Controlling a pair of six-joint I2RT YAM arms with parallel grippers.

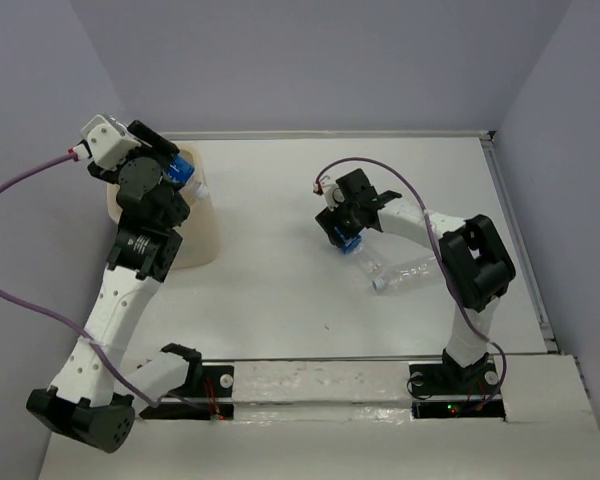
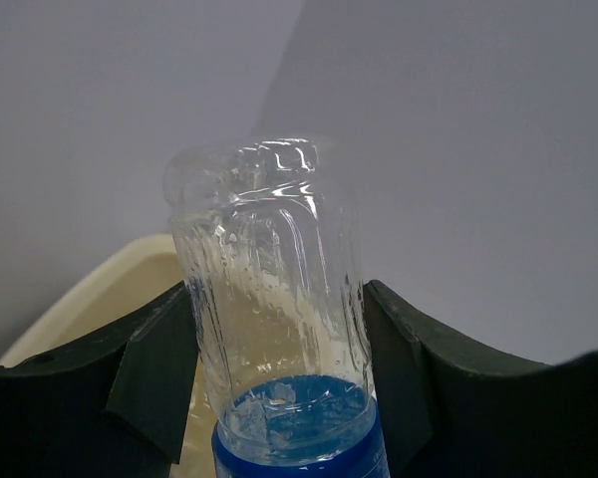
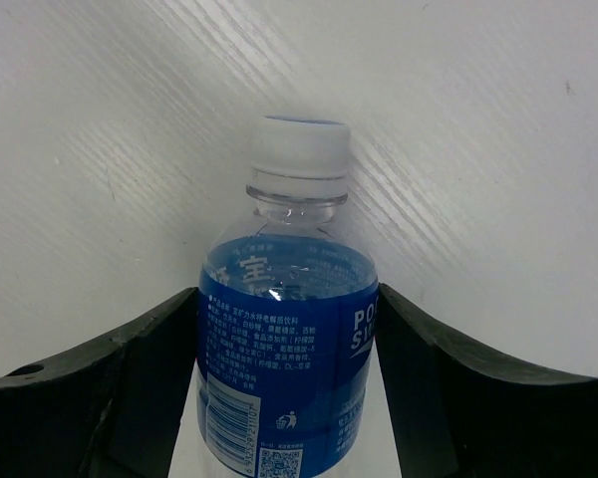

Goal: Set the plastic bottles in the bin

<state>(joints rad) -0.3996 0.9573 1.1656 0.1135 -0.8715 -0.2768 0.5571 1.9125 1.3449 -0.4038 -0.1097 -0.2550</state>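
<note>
My left gripper should keep hold of the bottle and move about 7 cm to the left and about 4 cm down before letting go, because the bottle's labelled end crosses the bin's rim in the middle of the table side. The bottle would likely catch on the bin's rim if I opened now.
My left gripper is shut on a blue-labelled plastic bottle and holds it above the cream bin at the table's left. In the left wrist view my gripper has its pads against the clear bottle, with the bin's rim below left. My right gripper is shut on a second blue-labelled bottle at mid-table. In the right wrist view my gripper has its pads against that bottle's label, with the white cap pointing away. A clear unlabelled bottle lies just right of it.
The bin stands against the left wall. A raised ledge runs along the table's right side. The right arm's elbow hangs over the lying bottle's right end. Purple cables loop off both wrists.
</note>
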